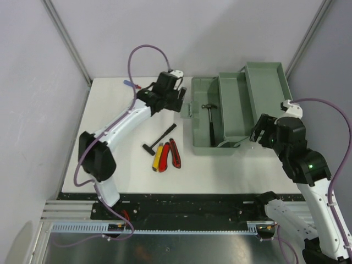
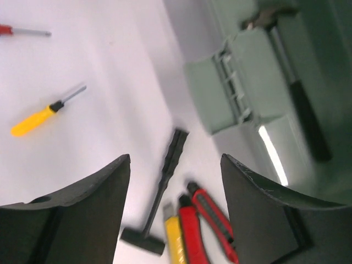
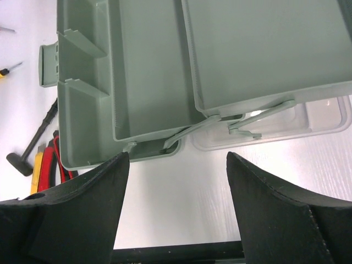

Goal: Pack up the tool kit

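Observation:
My left gripper grabs the black hammer by the neck where its grip meets the handle (image 1: 165, 134) (image 2: 166, 173) next, to lay it into the toolbox.
The grey-green toolbox (image 1: 234, 104) stands open at the right, its trays fanned out. A hammer (image 1: 211, 120) lies inside it. On the table left of the box lie a black hammer (image 1: 159, 139), a yellow knife (image 1: 157, 158) and two red knives (image 1: 170, 154). My left gripper (image 1: 179, 103) is open and empty, held above the table beside the box's handle (image 2: 234, 91). The left wrist view shows the black hammer (image 2: 160, 192), the knives (image 2: 192, 231), a yellow screwdriver (image 2: 41, 116) and part of a blue one with a red collar (image 2: 16, 30). My right gripper (image 1: 257, 132) is open and empty at the box's near right corner (image 3: 148, 148).
The translucent lid (image 3: 324, 118) lies under the fanned trays on the right. The screwdrivers lie at the table's back left (image 1: 132, 84). Grey walls enclose the table at the back and both sides. A black rail (image 1: 181, 206) runs along the near edge.

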### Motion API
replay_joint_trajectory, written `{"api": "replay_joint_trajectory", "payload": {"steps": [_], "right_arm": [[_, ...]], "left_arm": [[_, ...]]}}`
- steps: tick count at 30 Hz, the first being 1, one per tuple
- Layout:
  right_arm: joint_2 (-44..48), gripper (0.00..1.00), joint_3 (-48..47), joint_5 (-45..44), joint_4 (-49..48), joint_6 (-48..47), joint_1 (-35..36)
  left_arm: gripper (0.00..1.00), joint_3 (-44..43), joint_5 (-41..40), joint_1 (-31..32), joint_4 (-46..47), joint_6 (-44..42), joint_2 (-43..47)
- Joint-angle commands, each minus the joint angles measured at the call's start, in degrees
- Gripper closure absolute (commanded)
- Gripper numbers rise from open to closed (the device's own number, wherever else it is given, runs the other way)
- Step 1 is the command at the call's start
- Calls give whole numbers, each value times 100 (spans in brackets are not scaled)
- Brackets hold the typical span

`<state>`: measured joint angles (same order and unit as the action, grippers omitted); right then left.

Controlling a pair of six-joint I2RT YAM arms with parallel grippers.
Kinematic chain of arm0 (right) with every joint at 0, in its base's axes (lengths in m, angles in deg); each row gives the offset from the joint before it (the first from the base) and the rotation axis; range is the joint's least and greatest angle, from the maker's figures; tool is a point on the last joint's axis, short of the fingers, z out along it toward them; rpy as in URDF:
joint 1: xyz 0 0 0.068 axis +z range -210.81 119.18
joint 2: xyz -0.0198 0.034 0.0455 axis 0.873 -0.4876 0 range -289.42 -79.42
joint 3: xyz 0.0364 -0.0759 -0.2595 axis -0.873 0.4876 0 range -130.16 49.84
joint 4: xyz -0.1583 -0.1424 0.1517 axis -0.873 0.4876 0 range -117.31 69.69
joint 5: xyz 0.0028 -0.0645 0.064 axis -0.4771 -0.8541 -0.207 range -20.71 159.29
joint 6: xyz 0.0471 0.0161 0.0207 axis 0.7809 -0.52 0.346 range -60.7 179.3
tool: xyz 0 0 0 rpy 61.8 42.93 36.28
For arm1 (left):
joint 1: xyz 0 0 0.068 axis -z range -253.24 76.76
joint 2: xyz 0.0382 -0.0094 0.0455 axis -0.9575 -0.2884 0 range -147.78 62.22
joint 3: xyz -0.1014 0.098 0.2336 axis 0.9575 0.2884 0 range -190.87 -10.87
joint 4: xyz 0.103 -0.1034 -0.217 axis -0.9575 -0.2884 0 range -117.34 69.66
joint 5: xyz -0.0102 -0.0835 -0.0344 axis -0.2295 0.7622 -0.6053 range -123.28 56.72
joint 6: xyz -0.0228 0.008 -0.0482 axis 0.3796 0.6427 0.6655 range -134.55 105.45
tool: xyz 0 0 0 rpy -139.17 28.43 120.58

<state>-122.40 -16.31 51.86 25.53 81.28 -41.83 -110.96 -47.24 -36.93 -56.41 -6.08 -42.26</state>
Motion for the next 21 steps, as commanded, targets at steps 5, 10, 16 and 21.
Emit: {"api": "replay_joint_trajectory", "payload": {"steps": [5, 10, 16, 21], "right_arm": [[-224, 24, 64, 345, -387, 8, -26], [-310, 24, 131, 435, -442, 3, -35], [-347, 24, 193, 489, -487, 6, -42], [-334, 24, 244, 548, -518, 21, -44]], "left_arm": [[13, 1449, 1221, -764, 70, -707, 1214], [1, 2170, 1334, -817, 78, -1085, 1398], [9, 2713, 1350, -819, 108, -1158, 1124], [42, 2834, 1511, -818, 292, -1138, 578]]}}
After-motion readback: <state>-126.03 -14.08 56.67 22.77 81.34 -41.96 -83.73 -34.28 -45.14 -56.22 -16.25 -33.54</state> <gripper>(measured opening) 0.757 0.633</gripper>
